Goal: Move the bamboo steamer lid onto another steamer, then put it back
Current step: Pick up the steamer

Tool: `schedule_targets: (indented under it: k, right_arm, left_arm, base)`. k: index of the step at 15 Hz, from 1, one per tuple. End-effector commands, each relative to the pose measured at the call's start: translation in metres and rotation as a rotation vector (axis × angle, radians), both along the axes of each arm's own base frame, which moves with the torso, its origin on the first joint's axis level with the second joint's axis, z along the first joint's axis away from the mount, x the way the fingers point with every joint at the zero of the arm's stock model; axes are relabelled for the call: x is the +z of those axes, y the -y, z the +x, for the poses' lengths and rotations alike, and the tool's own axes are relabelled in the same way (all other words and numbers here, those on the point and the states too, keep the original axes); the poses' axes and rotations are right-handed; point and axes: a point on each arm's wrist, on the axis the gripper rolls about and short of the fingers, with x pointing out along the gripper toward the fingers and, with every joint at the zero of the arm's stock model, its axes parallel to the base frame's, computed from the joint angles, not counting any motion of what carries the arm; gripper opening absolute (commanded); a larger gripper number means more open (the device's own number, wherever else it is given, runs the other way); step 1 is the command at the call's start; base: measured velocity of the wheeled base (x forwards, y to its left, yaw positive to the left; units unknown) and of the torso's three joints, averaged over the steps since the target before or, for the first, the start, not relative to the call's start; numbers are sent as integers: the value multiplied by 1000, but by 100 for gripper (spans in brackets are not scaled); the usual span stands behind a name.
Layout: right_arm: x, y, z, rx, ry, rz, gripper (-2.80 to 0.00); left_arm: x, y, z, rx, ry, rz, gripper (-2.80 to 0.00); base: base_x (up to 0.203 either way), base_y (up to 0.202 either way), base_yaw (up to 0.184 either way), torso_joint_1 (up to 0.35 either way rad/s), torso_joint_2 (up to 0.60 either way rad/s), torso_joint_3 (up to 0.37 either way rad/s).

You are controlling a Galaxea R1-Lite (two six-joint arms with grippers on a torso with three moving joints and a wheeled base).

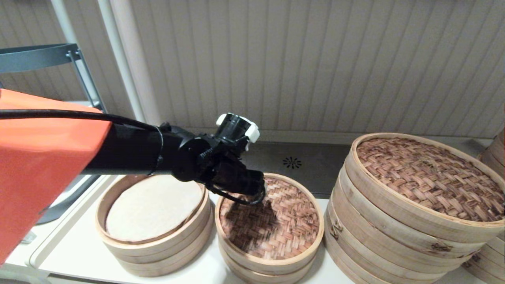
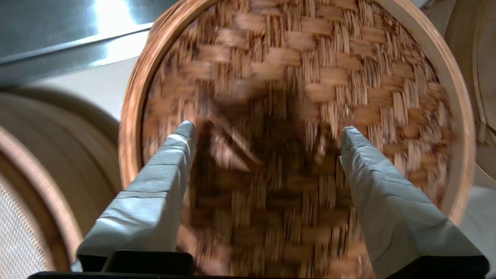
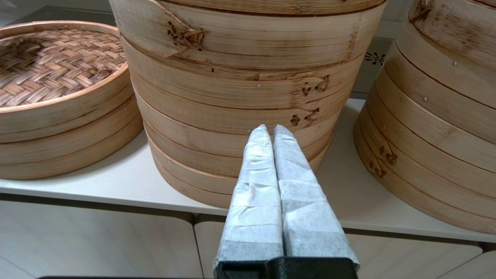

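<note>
The bamboo steamer lid should be picked up next by its small central handle [image 1: 268,212] with my left gripper, so that it can go onto another steamer.
The bamboo steamer lid [image 1: 284,225], woven reddish-brown with a pale rim, lies on a small basket at the counter's middle; it also shows as the lid [image 2: 310,77] and the lid [image 3: 50,66]. My left gripper [image 1: 248,185] hovers close over its back-left part, open; in the left wrist view the gripper [image 2: 267,131] has its grey fingertips [image 2: 188,130] spread wide above the weave, holding nothing. Another steamer [image 1: 158,246], a small pale stack with a cream liner, stands just left of the lid. My right gripper [image 3: 270,130] is shut and empty, low before the counter's front edge.
A very large steamer stack [image 1: 410,221] with a big woven lid stands right of the small lid and fills the right wrist view as the large stack [image 3: 240,77]. More stacks [image 1: 495,157] sit at the far right. A steel surface with a drain [image 1: 292,162] lies behind.
</note>
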Motion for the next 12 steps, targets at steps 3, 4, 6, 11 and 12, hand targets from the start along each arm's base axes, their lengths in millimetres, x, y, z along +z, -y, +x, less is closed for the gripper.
schedule_targets:
  k: [3,4,6,11,12]
  right_arm:
    - [0,0,0,0,-1,-1,-280]
    - [0,0,0,0,-3,-1,-280]
    - [0,0,0,0,-2,-1,-280]
    - [0,0,0,0,-1,-1,-280]
    - [0,0,0,1,-1,-1,-280]
  left_arm:
    - [-19,27,-2,-13,40,47,0]
    - [-18,30,-1,-19,44,45,0]
    - [-25,37,-6,-37,33,59,0]
    - [-35,53,-13,-55,54,100,0]
    - [-36,56,-14,-58,67,116,0]
  base:
    - [0,0,0,0,0,0]
    - [0,0,0,0,0,0]
    - [0,0,0,0,0,0]
    - [0,0,0,0,0,0]
    - [0,0,0,0,0,0]
